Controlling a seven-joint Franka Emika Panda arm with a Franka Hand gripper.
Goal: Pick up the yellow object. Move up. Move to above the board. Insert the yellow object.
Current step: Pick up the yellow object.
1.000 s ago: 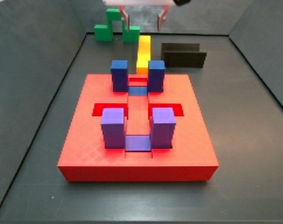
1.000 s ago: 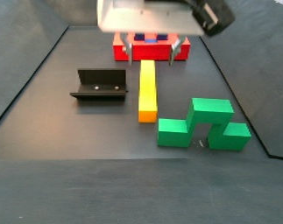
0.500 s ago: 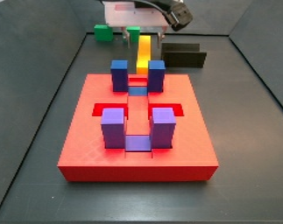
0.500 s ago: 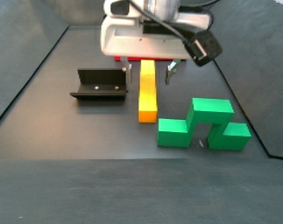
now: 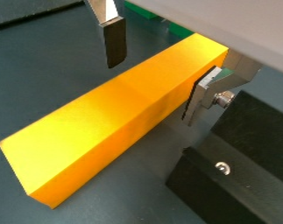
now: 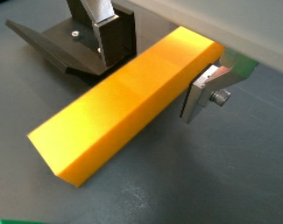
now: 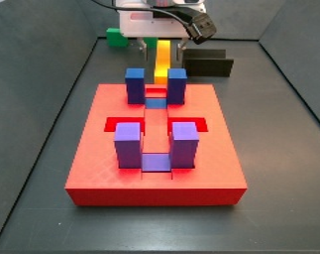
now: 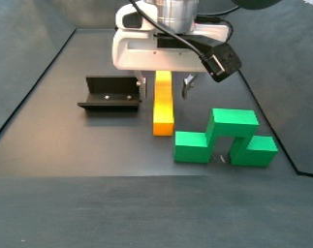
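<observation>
The robot's gripper will next grab the yellow object across its long sides, along the bar's body (image 7: 162, 62), to insert it into the board (image 7: 96, 164).
The yellow object (image 7: 162, 60) lies flat on the dark floor behind the board; it also shows in a side view (image 8: 163, 111) and in both wrist views (image 5: 120, 122) (image 6: 126, 96). The gripper (image 7: 163, 40) (image 8: 163, 85) is low over the bar's far half and open. Its fingers (image 5: 112, 42) (image 6: 203, 90) stand on either side of the bar with a small gap on each side. The gripper shows in both wrist views (image 5: 158, 70) (image 6: 155, 68). The red board (image 7: 96, 164) with its blue-purple posts (image 7: 128, 145) lies in front.
The dark fixture (image 8: 109, 95) (image 7: 209, 64) (image 5: 243, 166) stands on the floor close beside the bar. Green blocks (image 8: 226, 136) (image 7: 116, 37) sit near the bar's end away from the board. Dark walls enclose the floor.
The gripper has come down from above the bar until its open fingers straddle it. The bar has not moved.
</observation>
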